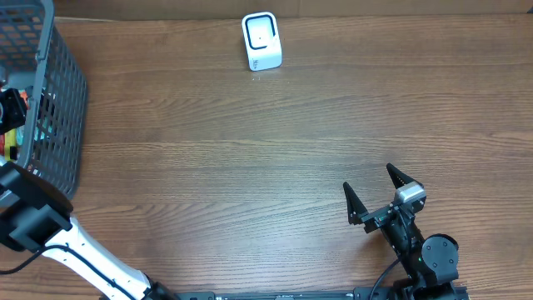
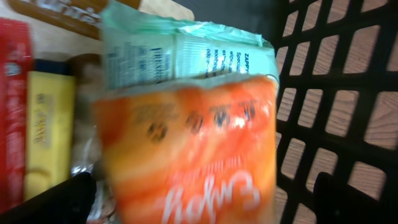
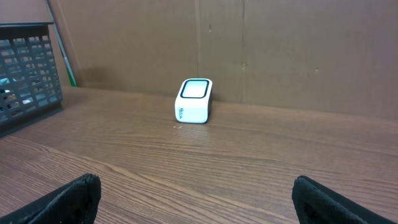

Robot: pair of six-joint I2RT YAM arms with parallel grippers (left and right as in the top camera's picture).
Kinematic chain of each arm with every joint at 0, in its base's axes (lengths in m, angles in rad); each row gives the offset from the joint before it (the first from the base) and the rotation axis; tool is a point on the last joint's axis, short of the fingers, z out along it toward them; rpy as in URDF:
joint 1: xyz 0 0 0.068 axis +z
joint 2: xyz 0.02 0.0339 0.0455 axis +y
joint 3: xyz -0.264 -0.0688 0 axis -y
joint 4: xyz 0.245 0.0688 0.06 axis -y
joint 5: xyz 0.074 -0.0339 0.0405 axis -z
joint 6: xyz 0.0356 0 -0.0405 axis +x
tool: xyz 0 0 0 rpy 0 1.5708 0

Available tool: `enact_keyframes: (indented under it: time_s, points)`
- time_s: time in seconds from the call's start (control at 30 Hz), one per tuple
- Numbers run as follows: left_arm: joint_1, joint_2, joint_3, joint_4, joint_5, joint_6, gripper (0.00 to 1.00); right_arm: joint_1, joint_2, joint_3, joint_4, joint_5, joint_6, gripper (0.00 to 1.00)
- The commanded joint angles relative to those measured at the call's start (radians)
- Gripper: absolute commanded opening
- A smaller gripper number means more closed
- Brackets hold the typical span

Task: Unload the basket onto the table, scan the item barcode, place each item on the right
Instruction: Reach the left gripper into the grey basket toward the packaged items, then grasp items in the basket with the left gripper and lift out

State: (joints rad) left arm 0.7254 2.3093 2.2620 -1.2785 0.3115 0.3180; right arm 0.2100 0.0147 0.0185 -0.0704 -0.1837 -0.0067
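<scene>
The orange packet's whole upper side (image 2: 194, 160) is beyond my fingers in the left wrist view, so my left gripper should move down about 5 cm toward the packet before it closes.
An orange packet next to a pale green one (image 2: 186, 137) lies inside the dark mesh basket (image 2: 336, 93), blurred and close to the camera. My left gripper (image 2: 208, 202) is open, its jaws standing wide on either side of the packet's lower end, apart from it on the right side. From overhead the left arm reaches into the basket (image 1: 58, 100) at the far left, and the packet is mostly hidden there. The white barcode scanner (image 1: 261, 40) stands at the table's back edge. My right gripper (image 1: 370, 178) is open and empty at the front right, facing the scanner (image 3: 194, 101).
Beside the orange packet lie a yellow packet (image 2: 46, 137), a red packet (image 2: 12, 112) and a brown one (image 2: 62, 12). A cardboard wall (image 3: 280, 50) stands behind the scanner. The basket (image 3: 25, 68) shows at the left in the right wrist view.
</scene>
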Motion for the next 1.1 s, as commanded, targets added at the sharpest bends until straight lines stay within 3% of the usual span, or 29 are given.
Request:
enact_keyframes:
  time_s: [0.0, 0.33, 0.43, 0.53, 0.63, 0.87, 1.07]
  points:
    - [-0.016, 0.043, -0.003, 0.003, 0.013, 0.019, 1.00, -0.005, -0.012, -0.011, 0.005, -0.001, 0.003, 1.00]
    - [-0.025, 0.119, -0.005, 0.004, -0.034, 0.018, 0.97, -0.005, -0.012, -0.011, 0.005, -0.001, 0.003, 1.00]
    - [-0.025, 0.122, -0.004, 0.003, -0.034, 0.003, 0.81, -0.005, -0.012, -0.011, 0.005, -0.001, 0.003, 1.00]
    - [-0.025, 0.117, -0.004, 0.000, -0.049, 0.002, 0.56, -0.005, -0.012, -0.011, 0.005, -0.001, 0.003, 1.00]
    - [-0.024, 0.114, -0.004, -0.008, -0.087, -0.009, 0.45, -0.005, -0.012, -0.011, 0.005, -0.001, 0.003, 1.00]
    - [-0.025, 0.081, 0.021, -0.027, -0.094, -0.050, 0.42, -0.005, -0.012, -0.011, 0.005, -0.001, 0.003, 1.00]
    - [-0.025, -0.066, 0.048, -0.004, -0.094, -0.111, 0.43, -0.005, -0.012, -0.011, 0.005, -0.001, 0.003, 1.00]
